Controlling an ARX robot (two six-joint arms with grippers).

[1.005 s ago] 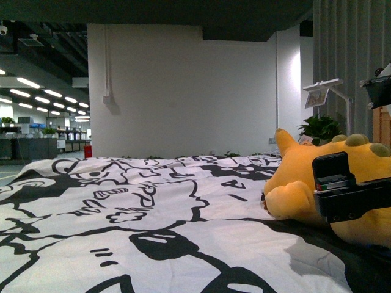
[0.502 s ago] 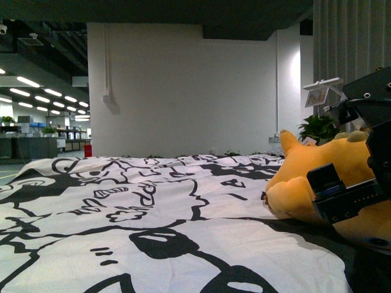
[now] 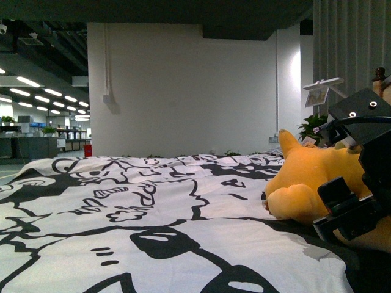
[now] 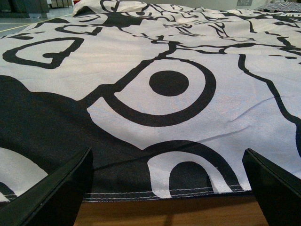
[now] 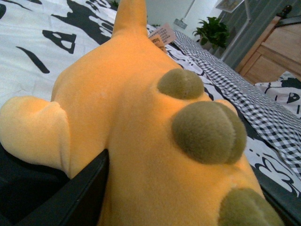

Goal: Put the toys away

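My right gripper grabs the orange-yellow plush (image 3: 305, 183) by its body along the olive-bumped back next, to put the toy away.
The toy is an orange-yellow plush (image 3: 305, 183) with a pointed tail and olive bumps along its back, lying on the right side of the bed. My right gripper (image 3: 357, 207) is open and straddles its body. In the right wrist view the plush (image 5: 141, 117) fills the frame, with one black finger (image 5: 70, 197) against its side by a stubby limb and the other finger (image 5: 284, 200) on the far side. My left gripper (image 4: 164, 197) is open and empty, low over the bedspread's hem.
A black-and-white cartoon bedspread (image 3: 153, 207) covers the bed, and its hem meets a wooden edge (image 4: 164, 214). A paper tag (image 5: 162, 35) hangs by the plush's tail. Checked cloth (image 5: 244, 99), wooden furniture (image 5: 273, 52) and a potted plant (image 3: 317, 128) lie beyond the plush.
My right arm has swung down over the plush. Its visible finger has dropped lower and to the right along the toy's side. The plush has barely shifted.
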